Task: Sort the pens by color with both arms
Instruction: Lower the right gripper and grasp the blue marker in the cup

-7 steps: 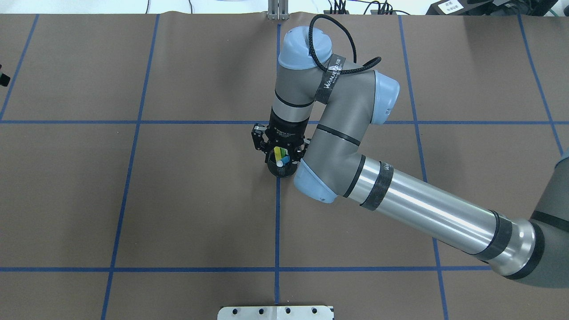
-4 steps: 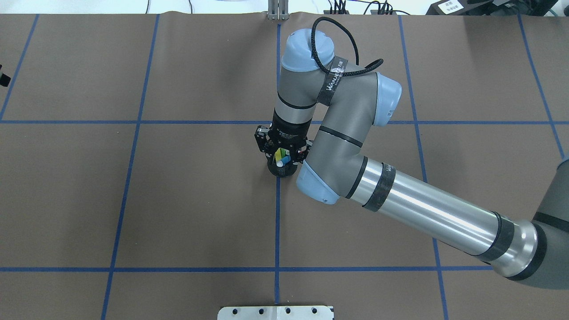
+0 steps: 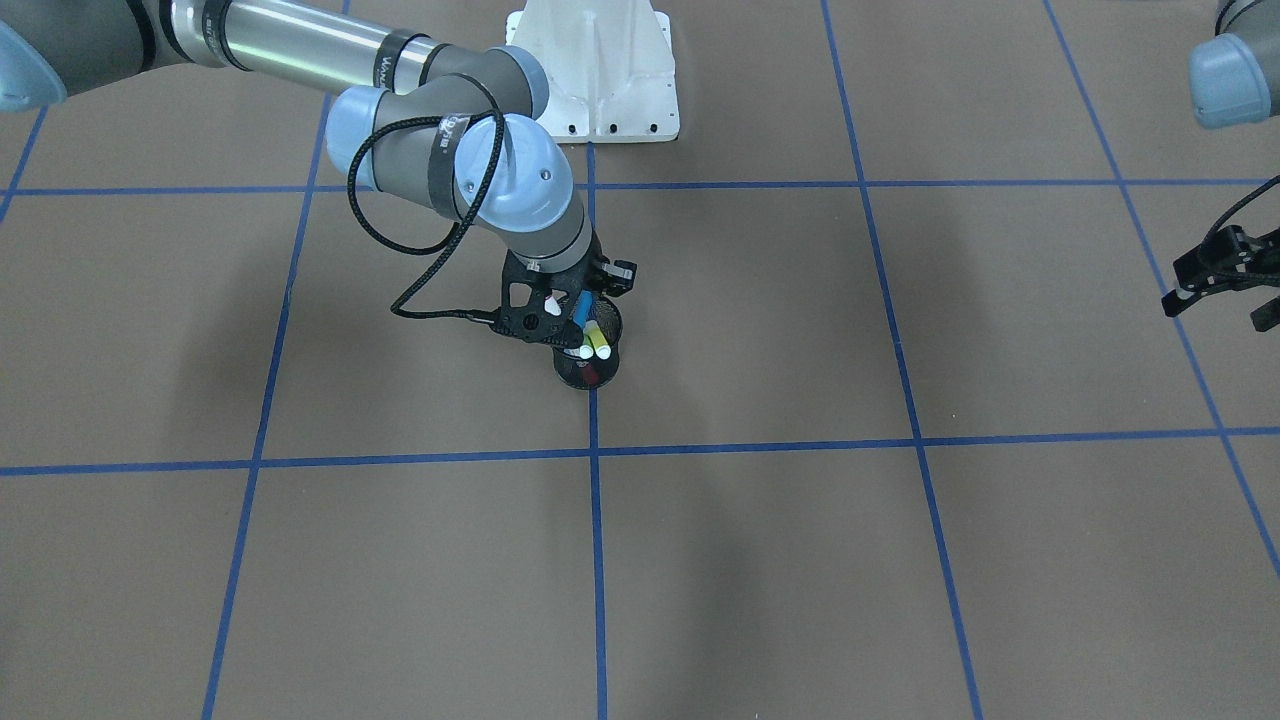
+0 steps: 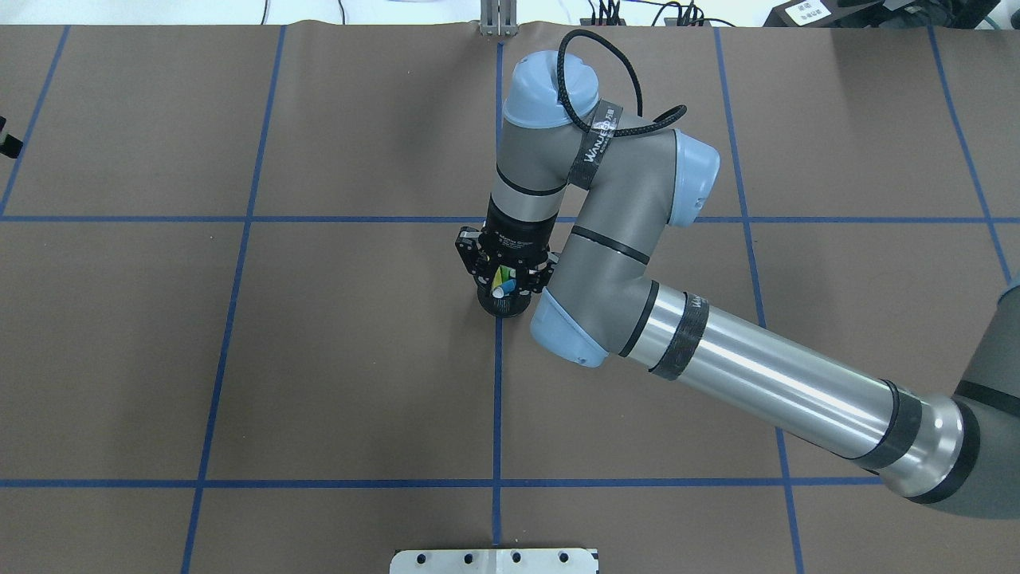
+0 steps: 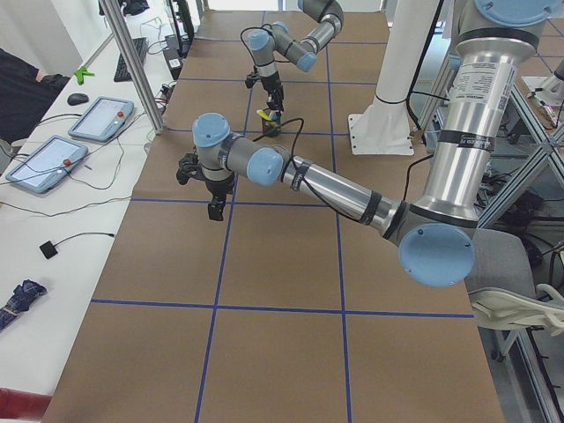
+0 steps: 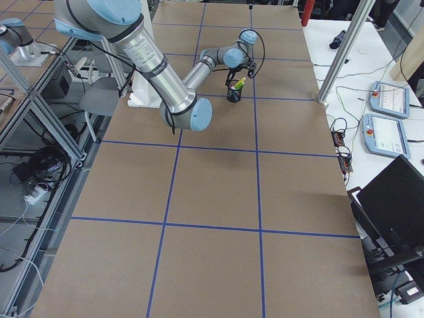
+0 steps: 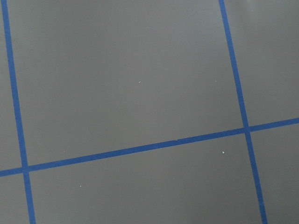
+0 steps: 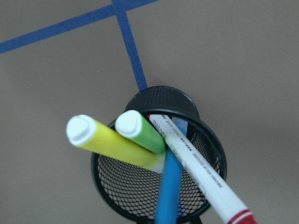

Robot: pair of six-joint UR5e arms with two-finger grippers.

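The pens need to be taken out of the mesh cup and laid on the table. My right gripper should grab the blue pen's top end (image 3: 584,302) (image 8: 167,210) next.
Four pens stand in a black mesh cup (image 8: 140,200) at the table's middle: yellow (image 8: 110,143), green (image 8: 140,131), blue (image 8: 167,189), and white with a red end (image 8: 201,175). My right gripper (image 4: 504,267) hangs just over the cup (image 4: 502,306), open, with its jaws straddling the pen tops. The same shows in the front view, with the gripper (image 3: 570,300) over the cup (image 3: 588,372). The right wrist view shows the fingertips at its bottom edge. My left gripper (image 3: 1220,278) hovers open and empty far off at the table's left end.
Brown paper with a grid of blue tape lines (image 4: 497,399) covers the table. The white pedestal base (image 3: 598,70) stands at the robot's side. The left wrist view shows only bare paper and tape (image 7: 140,149).
My right gripper has sunk slightly lower over the pens and shifted a little to the right. The pens and the cup have not moved.
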